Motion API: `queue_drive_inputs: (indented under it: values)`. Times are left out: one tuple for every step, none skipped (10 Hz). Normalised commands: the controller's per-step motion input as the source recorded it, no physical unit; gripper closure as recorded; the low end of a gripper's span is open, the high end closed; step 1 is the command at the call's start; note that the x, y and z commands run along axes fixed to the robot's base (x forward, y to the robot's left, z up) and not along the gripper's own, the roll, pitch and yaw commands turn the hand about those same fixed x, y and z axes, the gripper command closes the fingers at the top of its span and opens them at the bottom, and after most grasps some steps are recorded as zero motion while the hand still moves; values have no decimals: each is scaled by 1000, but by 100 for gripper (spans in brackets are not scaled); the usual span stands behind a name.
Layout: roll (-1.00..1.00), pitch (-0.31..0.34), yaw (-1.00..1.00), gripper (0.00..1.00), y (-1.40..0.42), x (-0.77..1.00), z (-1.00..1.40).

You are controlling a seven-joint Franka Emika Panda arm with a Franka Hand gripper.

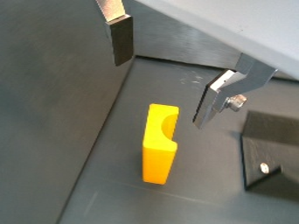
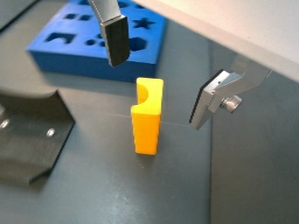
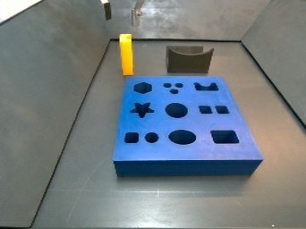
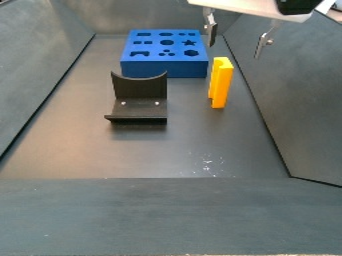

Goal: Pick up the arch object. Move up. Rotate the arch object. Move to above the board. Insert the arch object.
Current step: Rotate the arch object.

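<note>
The gripper grabs the upright arch object by its top end (image 3: 125, 38) next, to lift it and fit it into the board (image 3: 180, 116).
The arch object (image 1: 160, 144) is a small yellow-orange block with a curved notch in one side. It stands upright on the dark floor in both wrist views (image 2: 146, 118) and in both side views (image 3: 125, 54) (image 4: 221, 82). The board (image 3: 180, 116) is a thick blue slab with dark cut-out holes, lying beside the arch object (image 2: 87, 44) (image 4: 167, 52). My gripper (image 1: 167, 74) is open and empty, hovering above the arch object with one finger on either side (image 2: 162, 74). It is at the frame's upper edge in both side views (image 4: 237, 38) (image 3: 120, 9).
The dark fixture (image 4: 136, 97) stands on the floor near the board and the arch object (image 3: 188, 60) (image 2: 30, 136). Grey walls enclose the floor on both sides, and one wall rises close behind the arch object.
</note>
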Motion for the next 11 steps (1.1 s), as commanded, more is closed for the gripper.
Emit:
queue_drive_inputs:
  values:
    - [-5,-3,-1000,0,10,12,-28]
    - [-5,-3,-1000,0,11,12,-28]
    - [-6,-4,-1000,0,11,12,-28]
    - [-6,-4,-1000,0,11,12,-27]
    - [-7,-4,-1000,0,11,12,-27]
    - [-7,-5,-1000,0,11,12,-27]
    - [-9,-5,-1000,0,11,12,-27]
    - [-9,-6,-1000,0,11,12,-28]
    - [-11,-7,-1000,0,11,12,-28]
    - [-13,-8,-1000,0,12,12,-28]
    - [-17,-10,-1000,0,12,12,-28]
